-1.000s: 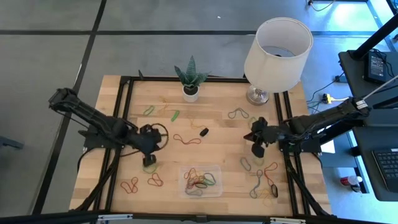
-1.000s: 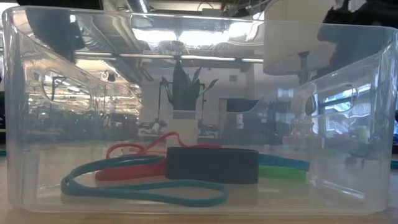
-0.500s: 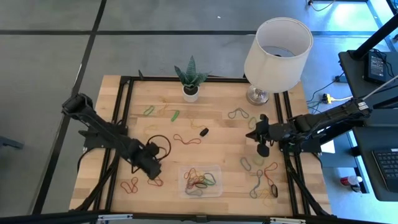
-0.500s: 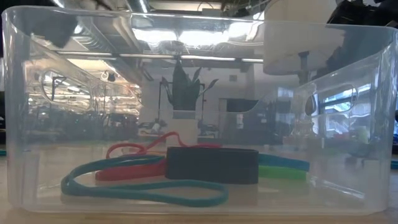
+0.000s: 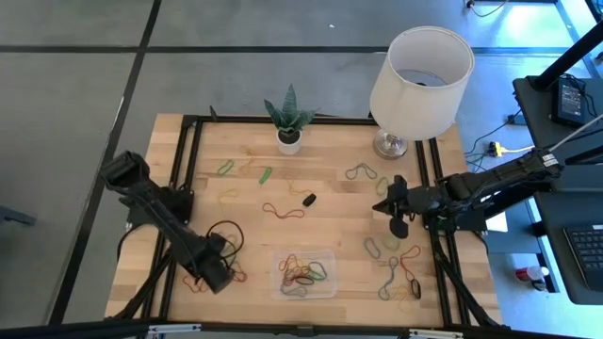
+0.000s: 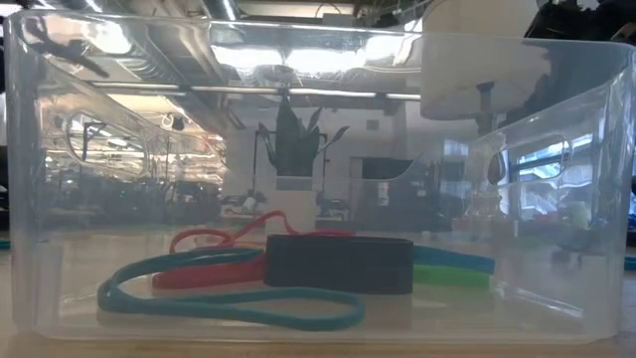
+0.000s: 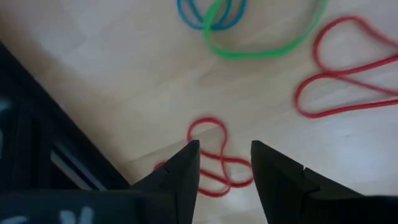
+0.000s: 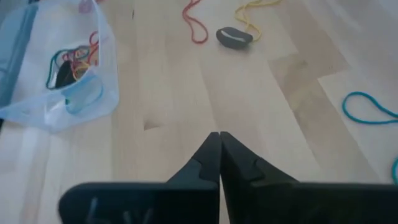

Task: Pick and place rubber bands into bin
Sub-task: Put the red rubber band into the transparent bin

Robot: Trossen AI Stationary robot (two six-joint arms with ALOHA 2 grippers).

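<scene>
The left gripper grabs the twisted red rubber band by its crossed parts next, to put it in the clear bin (image 5: 303,273).
My left gripper (image 7: 225,155) is open near the table's front left corner (image 5: 215,274). Its fingers stand on either side of a twisted red rubber band (image 7: 210,144) that lies flat on the wood. Another red band (image 7: 348,74) and a green one (image 7: 261,46) lie a little farther off. The clear bin (image 5: 303,273) sits at the front middle, with red, teal, green and black bands (image 6: 298,268) on its floor. My right gripper (image 5: 396,223) is shut above bare wood at the right (image 8: 219,155).
More bands lie scattered at the front right (image 5: 400,278), near the lamp (image 5: 419,75) and by the potted plant (image 5: 289,118). A small black piece (image 5: 308,200) lies mid-table. Black frame rails (image 5: 174,217) run along both table sides, one of them close beside my left gripper.
My left gripper has moved toward the table's near edge and a little to the left, coming down over the red bands at the front left. The bands in the bin have not moved.
</scene>
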